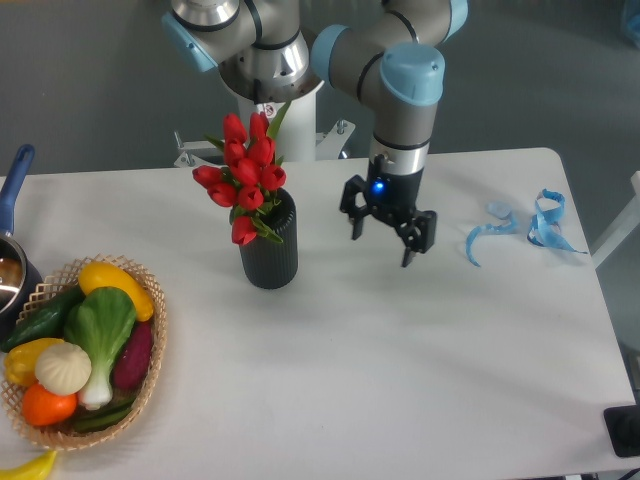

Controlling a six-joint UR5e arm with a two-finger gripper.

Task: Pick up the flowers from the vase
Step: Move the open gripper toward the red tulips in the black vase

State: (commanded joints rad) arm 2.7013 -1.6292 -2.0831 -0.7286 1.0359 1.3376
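Observation:
The flowers (pixel 243 172) are in the black vase (pixel 270 248). My gripper needs to grab them by their stems just below the red tulip buds next, to lift them out.
The flowers (pixel 243 172), a tight bunch of red tulip buds with green leaves, stand in the vase (pixel 269 247), a black ribbed cylinder left of the table's middle. One bud droops over the vase's left rim. My gripper (pixel 380 249) hangs open to the right of the vase, roughly a vase-width away and about level with its upper half, fingers pointing down with nothing between them.
A curly blue ribbon (pixel 528 228) lies at the right of the table. A woven basket (pixel 152 352) of vegetables sits at the front left, with a pot (pixel 12 270) and its blue handle at the left edge. A yellow item pokes in at the bottom left corner.

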